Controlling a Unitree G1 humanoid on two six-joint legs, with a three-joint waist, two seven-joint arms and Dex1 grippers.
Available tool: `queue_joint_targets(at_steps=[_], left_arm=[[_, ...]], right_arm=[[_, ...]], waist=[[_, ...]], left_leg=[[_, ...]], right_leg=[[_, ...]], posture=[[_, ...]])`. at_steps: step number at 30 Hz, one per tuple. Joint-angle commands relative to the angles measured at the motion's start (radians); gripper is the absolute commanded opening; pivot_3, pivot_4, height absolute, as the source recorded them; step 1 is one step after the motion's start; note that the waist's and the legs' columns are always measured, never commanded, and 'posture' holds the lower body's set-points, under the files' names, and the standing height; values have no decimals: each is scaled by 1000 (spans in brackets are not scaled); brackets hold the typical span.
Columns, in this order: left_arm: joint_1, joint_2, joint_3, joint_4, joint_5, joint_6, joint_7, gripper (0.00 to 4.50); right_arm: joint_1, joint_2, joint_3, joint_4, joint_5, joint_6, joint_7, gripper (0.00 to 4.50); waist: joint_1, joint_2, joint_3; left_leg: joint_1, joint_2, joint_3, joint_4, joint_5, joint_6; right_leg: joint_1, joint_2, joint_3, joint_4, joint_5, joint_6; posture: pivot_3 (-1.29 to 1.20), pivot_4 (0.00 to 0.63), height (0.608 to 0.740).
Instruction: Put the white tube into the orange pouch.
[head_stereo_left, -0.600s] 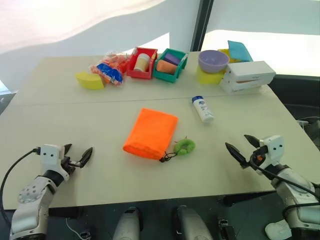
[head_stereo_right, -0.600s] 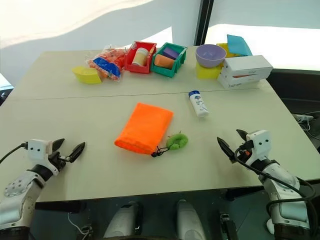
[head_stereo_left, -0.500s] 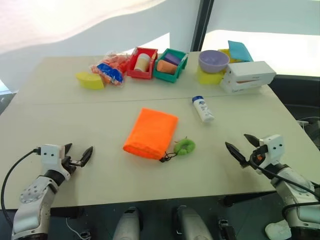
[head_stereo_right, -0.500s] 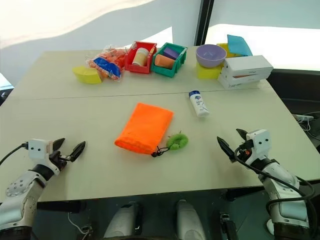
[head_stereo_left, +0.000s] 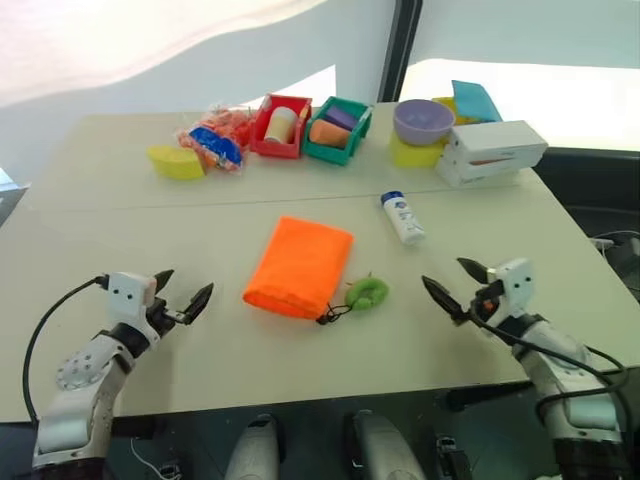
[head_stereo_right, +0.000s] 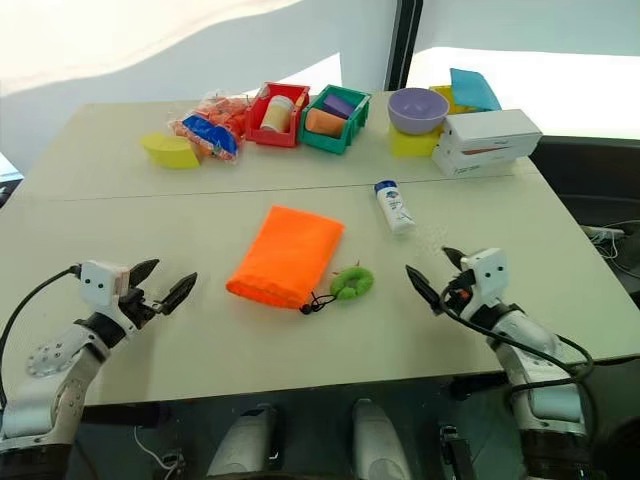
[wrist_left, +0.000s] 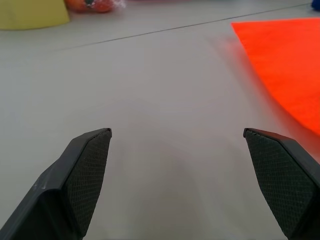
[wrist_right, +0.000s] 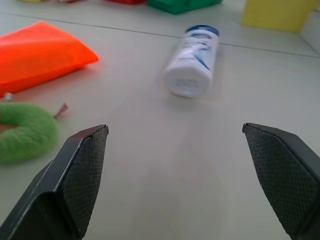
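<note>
My left gripper needs to grab the pouch by the edge of its open end (head_stereo_left: 249, 298) next, because the orange pouch (head_stereo_left: 300, 265) lies flat and limp on the tabletop.
The white tube (head_stereo_left: 403, 218) with its blue cap lies on its side on the table, right of centre. Left of it the orange pouch (head_stereo_left: 300, 265) lies flat, and its black cord ends at a lime-green ring (head_stereo_left: 368, 293). My left gripper (head_stereo_left: 185, 288) hovers open over the table's front left, pointing at bare table left of the pouch. At the front right my right gripper (head_stereo_left: 450, 280) is open and empty. In the right wrist view the tube (wrist_right: 192, 62) lies straight ahead between its fingers, a short way off, with the ring (wrist_right: 22, 137) off to one side.
Along the far edge stand a yellow wedge (head_stereo_left: 176, 161), an orange and blue snack bag (head_stereo_left: 218, 140), a red bin (head_stereo_left: 283, 125), a green bin (head_stereo_left: 339, 130), a purple bowl (head_stereo_left: 424, 120) on a yellow block, and a long white box (head_stereo_left: 495, 152).
Both grippers have moved inward and forward over the table, the left toward the pouch, the right toward the tube. Both stay open. The objects have not moved.
</note>
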Motion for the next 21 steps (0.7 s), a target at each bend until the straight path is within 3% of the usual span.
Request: queue_joint_targets(at_steps=[1, 6, 14, 21], left_arm=[[9, 69, -43, -69, 51, -53, -73, 4500], [8, 166, -183, -113, 174, -151, -176, 4500], [-94, 148, -263, -38, 304, -238, -121, 4500], [-148, 118, -311, 17, 372, -251, -85, 4500]], right_arm=[[-6, 2, 39, -81, 1, 1, 15, 4457], [12, -20, 181, -209, -5, 47, 91, 4457], [25, -17, 317, -301, -45, 72, 113, 4457], [29, -32, 334, -294, -89, 44, 113, 4457]], waist=[[2, 0, 0], [1, 0, 0], [2, 0, 0], [1, 0, 0]], left_leg=[[0, 0, 0, 0, 0, 0], [0, 0, 0, 0, 0, 0], [0, 0, 0, 0, 0, 0], [0, 0, 1, 0, 0, 0]], right_leg=[[0, 0, 0, 0, 0, 0], [0, -1, 0, 0, 0, 0], [0, -2, 1, -1, 0, 0], [0, -1, 0, 0, 0, 0]], posture=[[0, 150, 740], [0, 150, 740], [0, 150, 740], [0, 150, 740]])
